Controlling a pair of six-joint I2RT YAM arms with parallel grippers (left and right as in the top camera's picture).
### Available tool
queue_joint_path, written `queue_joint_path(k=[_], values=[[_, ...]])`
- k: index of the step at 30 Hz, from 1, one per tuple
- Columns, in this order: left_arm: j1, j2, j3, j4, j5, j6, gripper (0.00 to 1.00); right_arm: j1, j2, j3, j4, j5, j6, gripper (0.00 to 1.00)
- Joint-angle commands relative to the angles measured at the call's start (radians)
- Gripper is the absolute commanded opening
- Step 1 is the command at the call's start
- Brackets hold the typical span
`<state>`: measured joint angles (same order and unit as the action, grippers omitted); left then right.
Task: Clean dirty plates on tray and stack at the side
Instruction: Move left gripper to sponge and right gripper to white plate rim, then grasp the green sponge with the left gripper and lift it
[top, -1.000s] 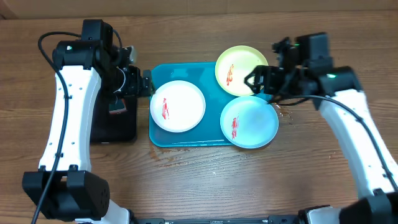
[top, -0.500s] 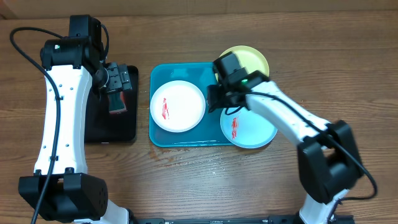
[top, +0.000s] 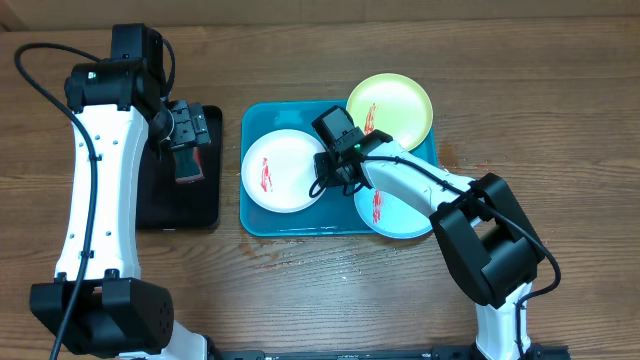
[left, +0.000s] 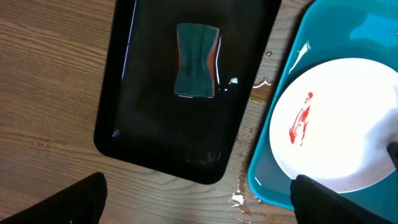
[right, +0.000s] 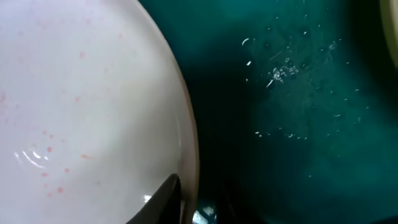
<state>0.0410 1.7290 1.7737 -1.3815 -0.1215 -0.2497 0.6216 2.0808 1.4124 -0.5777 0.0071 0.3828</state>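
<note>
I should reach the sponge with my left gripper and pinch it across its narrow middle (top: 187, 160) (left: 198, 60). Then the sponge's wide end is free to scrub the dirty plates clean.
Three dirty plates with red smears lie on the turquoise tray (top: 340, 222): a white plate (top: 280, 170) at its left, a yellow-green plate (top: 395, 105) at the back right, and a teal-rimmed plate (top: 405, 212) at the front right. My right gripper (top: 325, 178) is at the white plate's right rim. In the right wrist view one finger (right: 163, 200) presses on the inside of that rim (right: 186, 143); the other finger is lost in the dark outside it. My left gripper (left: 199, 208) hangs open above the table by the black tray (left: 143, 143).
A green-and-red sponge (left: 197, 60) lies in the black tray (top: 200, 205), left of the turquoise tray. Water drops sit on the wood (left: 239, 198) between the two trays. The turquoise tray's floor (right: 298, 93) is wet.
My right arm swung from the tray's right side across to the white plate's right rim, and its jaws closed there. My left arm drew back left over the black tray, staying open.
</note>
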Motion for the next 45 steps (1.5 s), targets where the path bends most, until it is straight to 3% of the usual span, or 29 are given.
queue_joint_path(k=[1, 10, 19, 32, 42, 45], values=[[0.000, -0.012, 0.023, 0.010, -0.017, -0.017, 0.94, -0.004, 0.003, 0.026, 0.010, 0.030, 0.029, 0.16], [0.000, 0.062, 0.021, 0.035, -0.025, -0.020, 0.89, -0.003, 0.008, 0.009, 0.026, 0.029, 0.092, 0.04], [0.033, 0.238, 0.021, 0.056, -0.072, -0.011, 0.78, -0.003, 0.008, 0.008, 0.006, 0.029, 0.108, 0.04], [0.112, 0.474, 0.021, 0.210, 0.049, 0.124, 0.56, -0.003, 0.008, 0.008, 0.005, 0.034, 0.108, 0.04], [0.098, 0.524, 0.021, 0.248, 0.066, 0.123, 0.45, -0.003, 0.008, 0.008, 0.005, 0.037, 0.108, 0.04], [0.098, 0.524, 0.021, 0.250, 0.064, 0.123, 0.35, -0.003, 0.008, 0.008, 0.005, 0.037, 0.108, 0.04]])
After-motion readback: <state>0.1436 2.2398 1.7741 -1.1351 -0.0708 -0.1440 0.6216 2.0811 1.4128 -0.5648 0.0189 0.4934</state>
